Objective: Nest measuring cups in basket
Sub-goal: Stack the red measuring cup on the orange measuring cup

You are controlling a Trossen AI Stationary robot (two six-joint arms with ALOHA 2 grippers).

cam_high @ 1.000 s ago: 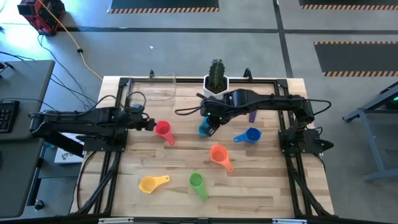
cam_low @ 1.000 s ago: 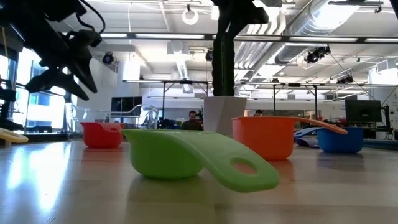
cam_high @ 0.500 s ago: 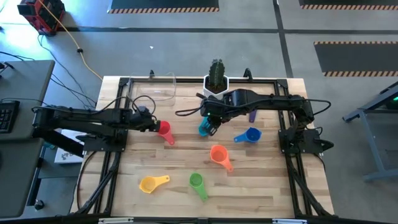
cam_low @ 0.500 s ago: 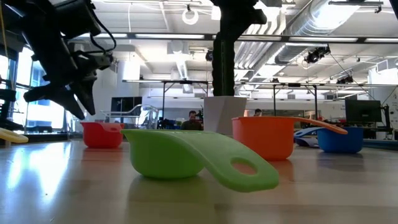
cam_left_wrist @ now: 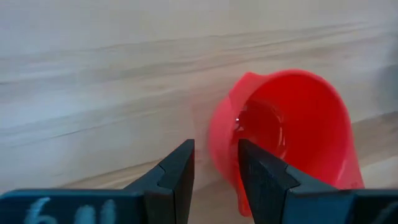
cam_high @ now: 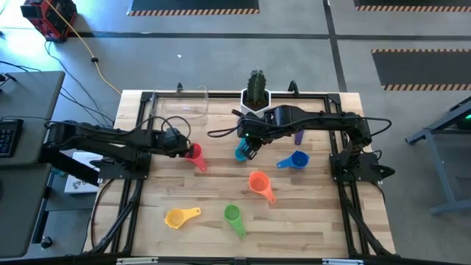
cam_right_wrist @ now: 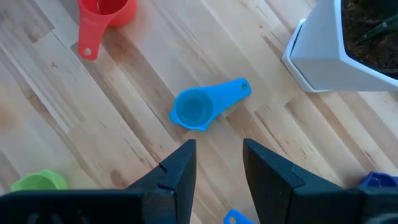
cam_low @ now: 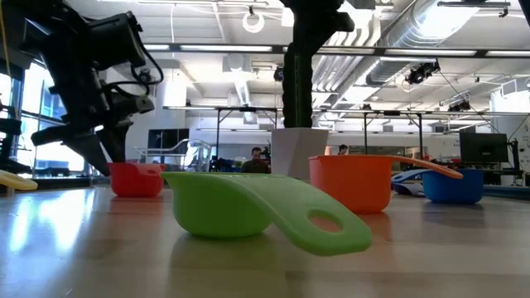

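Observation:
I need to nest the red cup in the orange cup [cam_high: 259, 183], so I will next use my left gripper to grab the red cup by its bowl's rim [cam_high: 193, 151].
The red cup [cam_high: 194, 154] stands upright on the table left of centre. My left gripper [cam_high: 184, 149] is open right at it, one finger outside the near wall [cam_left_wrist: 217, 146] and one over the bowl. My right gripper [cam_right_wrist: 217, 144] hangs open above the light blue cup [cam_right_wrist: 200, 108], which lies on the wood near the white cactus pot. The dark blue cup [cam_high: 294, 160], orange cup [cam_high: 259, 183], green cup [cam_high: 233, 216], yellow cup [cam_high: 180, 217] and purple cup [cam_high: 299, 137] lie scattered. The clear basket [cam_high: 181, 104] sits at the far edge. My left gripper [cam_left_wrist: 216, 144] straddles the red cup's wall on its side toward the table's left, coming slanting down from the left. I cannot tell whether either finger touches the wall. The cup stands on the table.
The white pot with the cactus [cam_high: 256, 93] stands at the far edge, just behind my right gripper. Bare wood lies between the red cup and the yellow cup [cam_low: 12, 180]. In the low view the green cup [cam_low: 248, 207] and orange cup [cam_low: 352, 182] fill the foreground.
My left gripper has moved toward the table's right and down, closing in on the red cup until its fingers stand at the cup's wall. The cups and my right arm have stayed where they were.

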